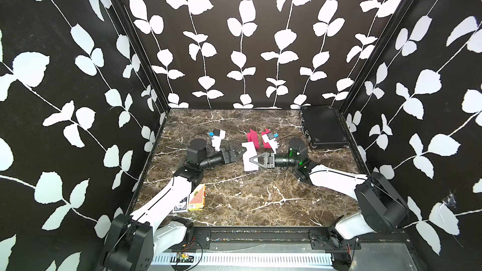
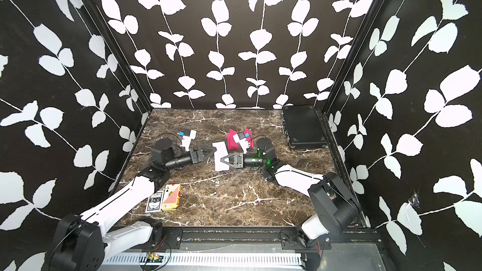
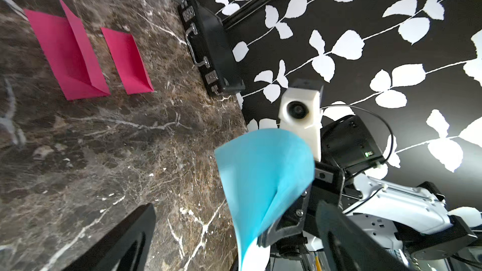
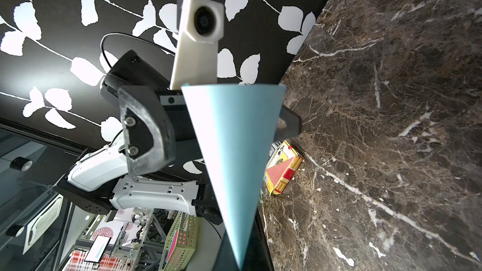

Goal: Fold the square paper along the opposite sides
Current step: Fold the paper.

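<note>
The paper's edge opposite my right gripper should be pinched by my left gripper next. That will hold the fold and free my right gripper to crease it.
The square paper (image 1: 249,158) (image 2: 221,156) is white on one face and light blue (image 3: 260,168) on the other. It is bent over on itself and held off the marble table (image 1: 247,199). My right gripper (image 1: 252,160) (image 2: 223,160) (image 4: 242,263) is shut on one edge of the paper (image 4: 234,139). My left gripper (image 1: 241,152) (image 2: 211,151) (image 3: 234,243) is open. Its fingers (image 4: 146,131) stand on either side of the paper's opposite edge without pinching it.
Two folded pink papers (image 1: 253,139) (image 1: 266,140) (image 3: 67,56) (image 3: 127,61) lie just behind the grippers. A black case (image 1: 322,126) (image 3: 211,48) sits in the back right corner. Two card boxes (image 1: 197,198) (image 1: 181,203) (image 4: 283,168) lie near the left arm at the front left.
</note>
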### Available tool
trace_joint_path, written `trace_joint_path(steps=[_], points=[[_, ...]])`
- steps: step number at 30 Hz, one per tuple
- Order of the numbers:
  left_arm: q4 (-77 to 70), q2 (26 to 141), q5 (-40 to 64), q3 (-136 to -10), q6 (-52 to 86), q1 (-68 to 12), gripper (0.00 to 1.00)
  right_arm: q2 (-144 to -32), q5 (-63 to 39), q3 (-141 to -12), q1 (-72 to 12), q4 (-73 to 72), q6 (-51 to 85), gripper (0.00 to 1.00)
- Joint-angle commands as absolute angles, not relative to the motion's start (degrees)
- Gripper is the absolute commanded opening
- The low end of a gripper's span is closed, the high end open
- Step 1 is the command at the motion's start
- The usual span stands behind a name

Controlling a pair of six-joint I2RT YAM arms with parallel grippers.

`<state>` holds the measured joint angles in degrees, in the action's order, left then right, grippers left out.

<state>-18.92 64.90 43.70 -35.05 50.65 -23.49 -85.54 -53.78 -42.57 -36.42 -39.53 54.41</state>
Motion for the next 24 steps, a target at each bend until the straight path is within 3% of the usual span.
trace_joint_path(steps=[1,3,9,16,22,24], points=[[-25.39,65.83,44.29,-34.29,52.29,-25.34,0.99,-84.03,-53.72,-45.00,-36.39,-39.57,52.58,0.05],[-26.32,66.39,44.31,-34.02,52.66,-25.88,0.93,-83.98,-53.60,-45.09,-36.34,-39.22,52.34,0.05],[-26.54,65.80,44.29,-33.67,52.83,-26.02,0.55,-83.85,-53.09,-45.61,-36.38,-36.81,51.14,0.05],[-22.17,64.82,44.01,-34.96,50.08,-26.36,0.23,-84.03,-52.48,-45.62,-36.34,-36.10,50.80,0.05],[-20.11,65.03,44.06,-35.66,48.89,-26.37,0.01,-84.24,-52.20,-45.79,-36.39,-36.12,51.19,0.08],[-18.89,64.98,44.11,-36.09,48.27,-26.39,0.00,-84.27,-52.06,-45.92,-36.47,-36.21,51.48,0.14]])
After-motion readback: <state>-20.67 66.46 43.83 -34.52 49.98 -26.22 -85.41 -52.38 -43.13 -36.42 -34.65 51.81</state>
